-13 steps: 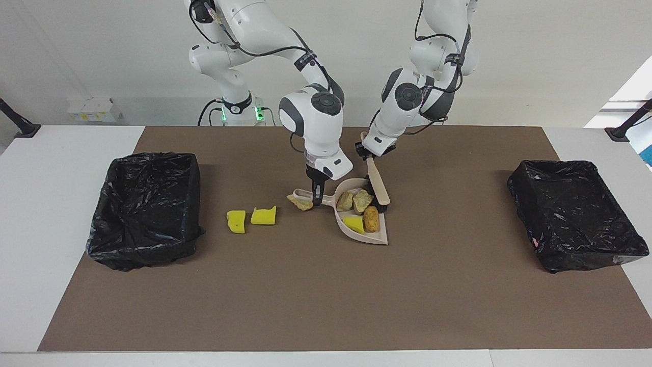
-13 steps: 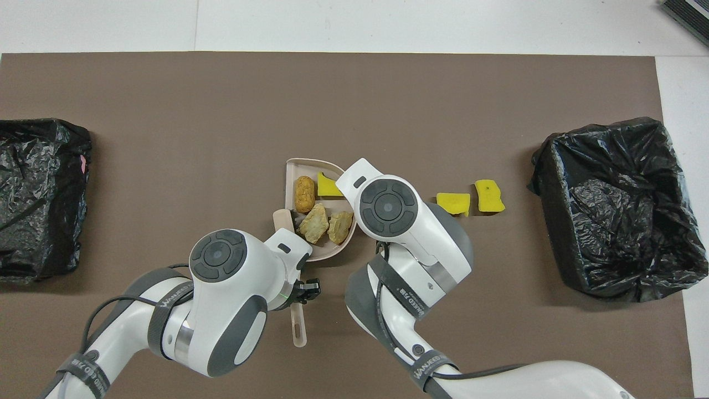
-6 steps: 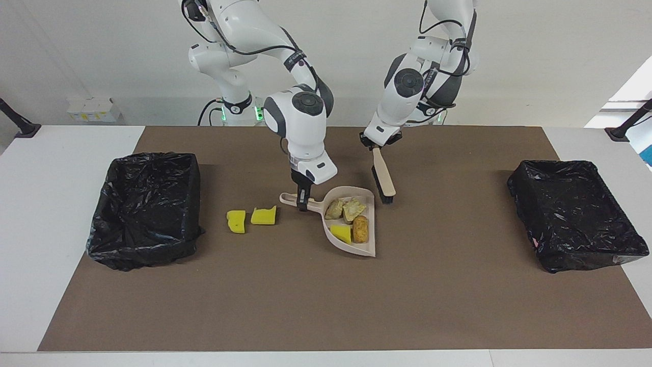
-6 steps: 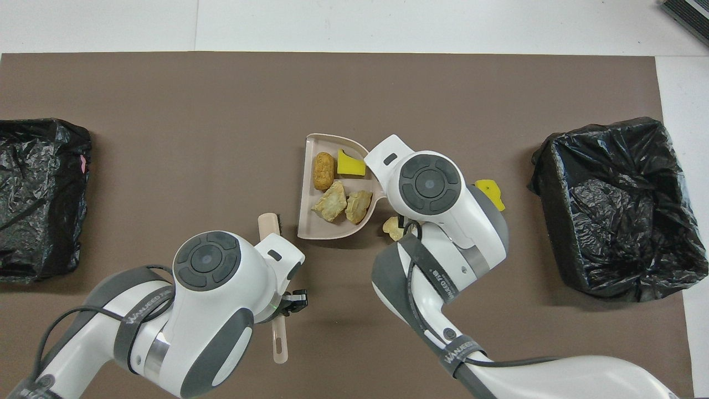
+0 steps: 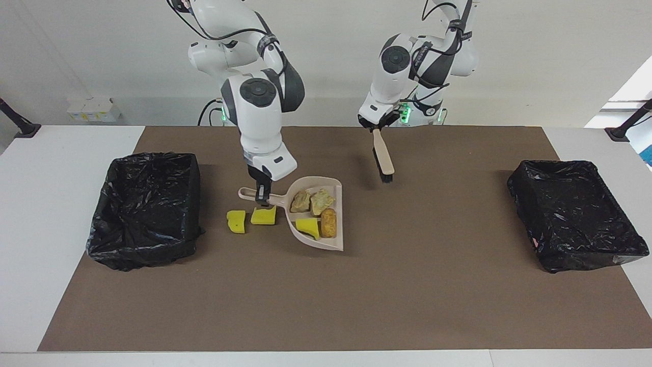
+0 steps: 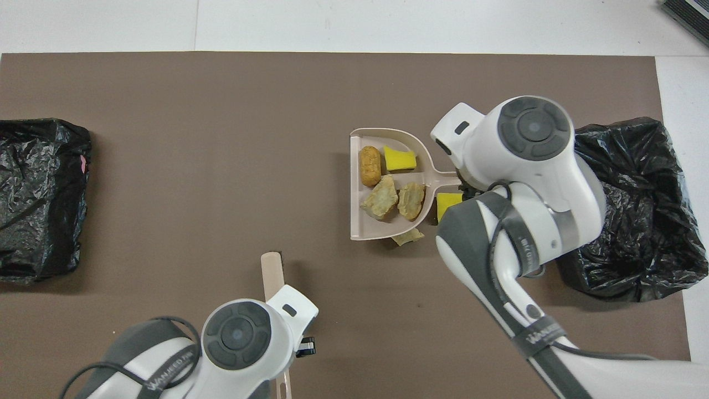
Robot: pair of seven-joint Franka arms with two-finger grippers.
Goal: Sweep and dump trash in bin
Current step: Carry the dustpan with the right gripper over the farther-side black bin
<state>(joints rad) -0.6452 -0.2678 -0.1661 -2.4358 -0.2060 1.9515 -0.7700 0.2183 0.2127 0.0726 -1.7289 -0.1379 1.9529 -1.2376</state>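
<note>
The brush is still above the brown mat in the overhead view, so my left gripper should lower the raised brush [image 6: 272,271] about 6 cm first, then let go of it.
My right gripper [image 5: 262,192] is shut on the handle of the beige dustpan [image 5: 337,243] and holds it a little above the mat. In the pan lie two tan chunks [image 5: 300,202], a yellow sponge piece [image 5: 308,227] and an orange-brown chunk [image 5: 329,223]. Two yellow sponge pieces [image 5: 236,221] [image 5: 264,216] lie on the mat beside the pan, toward the right arm's end. Another tan chunk [image 6: 407,237] peeks out under the pan [image 6: 354,221] in the overhead view. My left gripper [image 5: 376,130] is shut on a raised brush [image 5: 383,160], bristles down.
A black-lined bin [image 5: 145,209] stands at the right arm's end of the brown mat, close to the loose sponge pieces. A second black-lined bin [image 5: 575,214] stands at the left arm's end.
My right gripper has carried the loaded dustpan toward the bin at the right arm's end, over the tan chunk. My left gripper has lifted the brush up and back toward the robots.
</note>
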